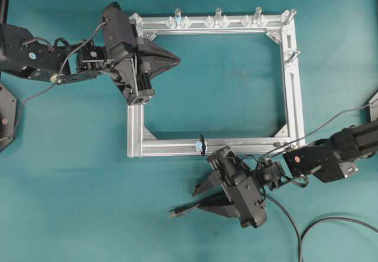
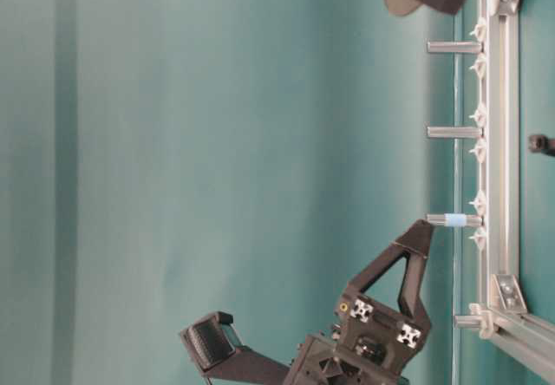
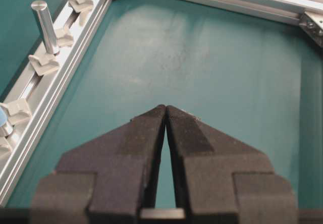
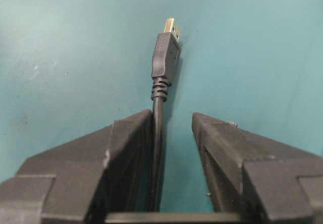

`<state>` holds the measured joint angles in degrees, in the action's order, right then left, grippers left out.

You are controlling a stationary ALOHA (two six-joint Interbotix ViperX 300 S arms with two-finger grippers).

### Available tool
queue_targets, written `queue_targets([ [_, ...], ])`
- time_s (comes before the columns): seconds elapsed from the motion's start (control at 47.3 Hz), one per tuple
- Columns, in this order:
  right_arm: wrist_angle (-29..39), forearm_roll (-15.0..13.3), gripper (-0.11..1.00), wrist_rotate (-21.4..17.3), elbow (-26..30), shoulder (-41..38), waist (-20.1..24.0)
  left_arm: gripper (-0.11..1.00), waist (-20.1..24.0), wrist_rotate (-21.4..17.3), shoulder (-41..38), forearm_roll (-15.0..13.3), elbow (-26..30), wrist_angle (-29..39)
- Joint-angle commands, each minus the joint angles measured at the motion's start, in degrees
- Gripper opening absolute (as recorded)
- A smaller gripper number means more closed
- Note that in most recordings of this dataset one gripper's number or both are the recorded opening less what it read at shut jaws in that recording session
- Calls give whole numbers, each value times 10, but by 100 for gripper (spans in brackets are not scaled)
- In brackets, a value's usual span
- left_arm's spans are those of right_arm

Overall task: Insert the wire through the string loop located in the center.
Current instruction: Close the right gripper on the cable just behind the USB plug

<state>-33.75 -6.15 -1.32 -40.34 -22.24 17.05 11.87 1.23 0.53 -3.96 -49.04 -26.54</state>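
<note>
The right gripper should close on the cable now, because the black cable (image 4: 158, 128) runs between the right gripper's fingers, behind the plug (image 4: 165, 56), in the right wrist view.
The wire (image 1: 307, 232) is a thin black cable that ends in a black plug with a metal tip (image 1: 176, 213), lying on the teal table below the frame. In the right wrist view the plug (image 4: 165, 57) points away from the fingers. My right gripper (image 1: 192, 200) (image 4: 171, 120) is open, and the cable runs between its jaws against the left finger (image 4: 126, 143). The string loop (image 1: 202, 144) is wrapped round the frame's lower bar beside a pale-blue mark. My left gripper (image 1: 177, 58) (image 3: 165, 108) is shut and empty, over the frame's upper left corner.
The silver frame (image 1: 293, 85) (image 3: 65, 62) (image 2: 499, 142) lies flat and carries upright pegs (image 1: 218, 15) (image 3: 45, 24) along its top and right bars. One peg has blue tape (image 2: 453, 220). A thin robot cable (image 1: 331, 123) crosses the lower right corner.
</note>
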Motion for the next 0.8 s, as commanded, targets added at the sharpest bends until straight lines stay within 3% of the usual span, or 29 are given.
queue_targets([
  [0.0, 5, -2, 50, 2, 4, 8, 2, 10, -2, 4, 13, 2, 4, -2],
  [0.36, 5, -2, 48, 0, 0, 9, 2, 10, -2, 4, 13, 2, 4, -3],
  [0.444, 6, -2, 38, -6, -1, 11, 2, 10, -2, 4, 14, 2, 4, -3],
  [0.592, 19, -1, 8, -33, -2, 14, 2, 10, -3, 4, 14, 2, 4, -3],
  [0.783, 59, -1, 7, -91, -3, 14, 2, 10, -4, 4, 14, 2, 4, -3],
])
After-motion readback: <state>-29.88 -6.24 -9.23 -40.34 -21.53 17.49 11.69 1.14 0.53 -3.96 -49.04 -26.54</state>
